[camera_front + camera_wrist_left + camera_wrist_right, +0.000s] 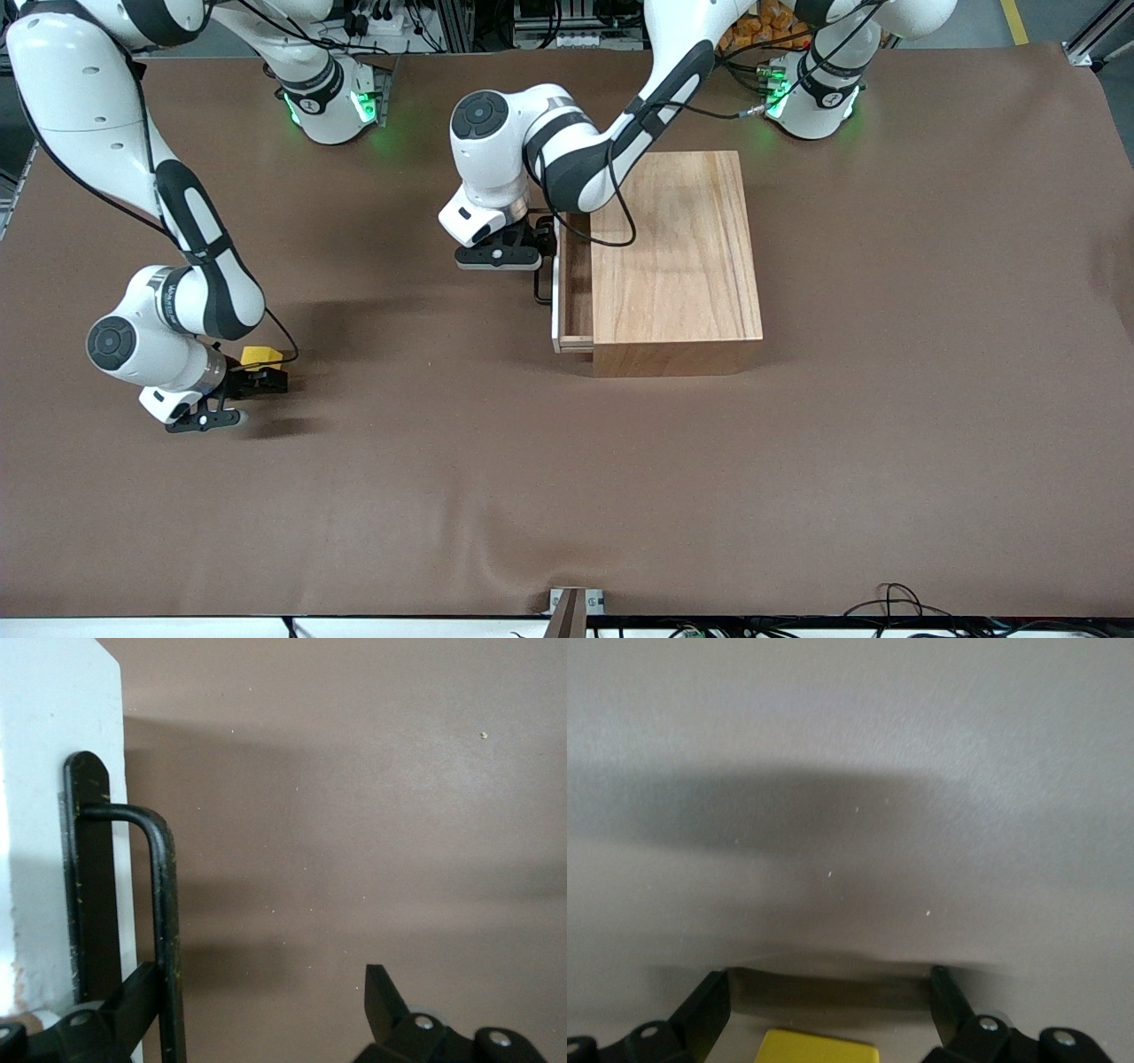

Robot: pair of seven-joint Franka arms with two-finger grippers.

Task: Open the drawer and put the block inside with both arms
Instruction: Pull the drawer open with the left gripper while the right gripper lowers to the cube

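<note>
The yellow block's top edge (260,353) (818,1038) is short of my fingertips, so my right gripper should move about 3 cm across toward the block and about 1 cm up first, and only then close on the block.
The wooden box (678,257) stands mid-table, and its drawer (574,288) is slid partway out toward the right arm's end. My left gripper (542,252) is at the drawer front, open wide. In the left wrist view the black wire handle (165,904) on the white front panel (44,815) runs between the jaws of that gripper (261,988), close against one finger (133,1001). The yellow block (261,356) lies on the table toward the right arm's end. My right gripper (257,379) is down near it, open. Its jaws (828,983) are on either side of the block (819,1047) in the right wrist view.
Brown cloth (567,496) covers the whole table. The two arm bases (332,106) (811,102) stand along the edge farthest from the front camera. A small metal bracket (574,607) and loose cables (895,602) sit at the edge nearest it.
</note>
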